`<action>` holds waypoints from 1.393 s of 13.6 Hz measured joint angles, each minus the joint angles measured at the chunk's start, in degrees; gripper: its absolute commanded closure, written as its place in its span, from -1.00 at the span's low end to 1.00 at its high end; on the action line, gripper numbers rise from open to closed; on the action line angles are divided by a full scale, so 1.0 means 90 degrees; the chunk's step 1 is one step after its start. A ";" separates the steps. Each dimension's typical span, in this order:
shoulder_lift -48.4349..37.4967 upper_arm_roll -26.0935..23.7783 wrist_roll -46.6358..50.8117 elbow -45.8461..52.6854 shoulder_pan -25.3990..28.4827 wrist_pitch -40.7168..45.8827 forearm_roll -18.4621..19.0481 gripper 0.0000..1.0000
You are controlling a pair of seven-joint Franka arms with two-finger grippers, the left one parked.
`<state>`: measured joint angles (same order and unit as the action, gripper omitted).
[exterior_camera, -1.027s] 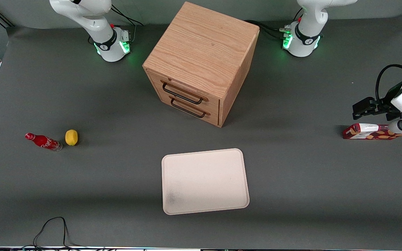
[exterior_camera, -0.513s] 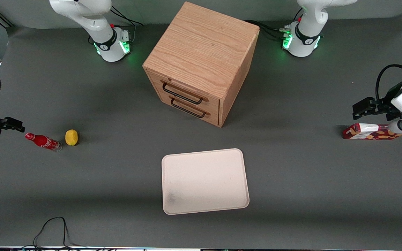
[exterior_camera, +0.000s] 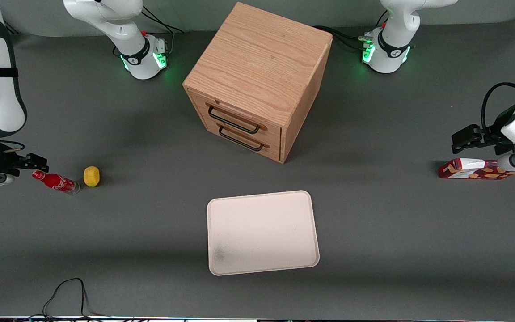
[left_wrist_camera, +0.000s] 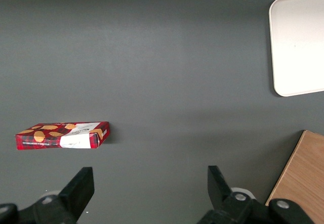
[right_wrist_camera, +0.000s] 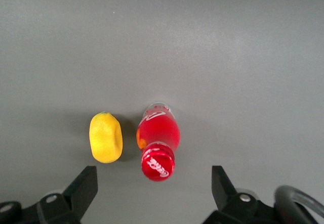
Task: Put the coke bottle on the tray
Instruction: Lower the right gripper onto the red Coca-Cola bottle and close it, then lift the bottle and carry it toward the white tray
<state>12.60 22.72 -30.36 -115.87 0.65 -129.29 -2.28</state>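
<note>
The robot's right gripper next needs to grab the bottle by its red cap [exterior_camera: 38, 175] to set the coke bottle on the tray [exterior_camera: 262, 232].
The coke bottle [exterior_camera: 56, 182] is small, red, with a white script logo, and stands upright on the grey table toward the working arm's end; it also shows in the right wrist view [right_wrist_camera: 158, 145], red cap up. My right gripper [exterior_camera: 28, 166] hangs above the table beside the bottle's cap, open and empty; in the right wrist view the gripper [right_wrist_camera: 153, 179] has its fingers spread wide, with the cap just short of the gap between them. The cream tray [exterior_camera: 262, 232] lies empty at mid-table, nearer the front camera than the cabinet, and also shows in the left wrist view [left_wrist_camera: 298, 42].
A yellow lemon [exterior_camera: 91, 176] lies close beside the bottle [right_wrist_camera: 106, 137]. A wooden drawer cabinet [exterior_camera: 257, 80] stands mid-table. A red patterned carton [exterior_camera: 472, 169] lies toward the parked arm's end. A black cable [exterior_camera: 65, 290] loops at the table's front edge.
My right arm has come into view from the working arm's end and moved its gripper up to the bottle's cap. The bottle, lemon and tray have not moved.
</note>
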 measured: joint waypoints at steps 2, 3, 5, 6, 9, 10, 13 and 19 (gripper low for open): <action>0.0145 0.0000 -0.0010 -0.0017 0.0002 -0.0170 0.0000 -0.98; 0.0220 0.0000 -0.0016 -0.0023 0.0002 -0.0241 0.0000 -0.98; 0.0331 0.0000 -0.0036 -0.0024 0.0002 -0.0317 0.0000 -0.89; 0.0353 0.0000 -0.0041 -0.0024 0.0002 -0.0337 0.0000 -0.77; 0.0356 0.0001 -0.0088 -0.0023 0.0002 -0.0347 0.0000 0.20; 0.0356 0.0002 -0.0113 -0.0023 0.0002 -0.0350 0.0000 0.71; 0.0355 0.0003 -0.0125 -0.0020 0.0002 -0.0352 0.0000 1.00; 0.0333 0.0005 -0.0130 0.0002 0.0002 -0.0330 -0.0002 1.00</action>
<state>15.59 22.77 -31.53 -115.85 0.67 -132.26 -2.30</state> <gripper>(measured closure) 0.683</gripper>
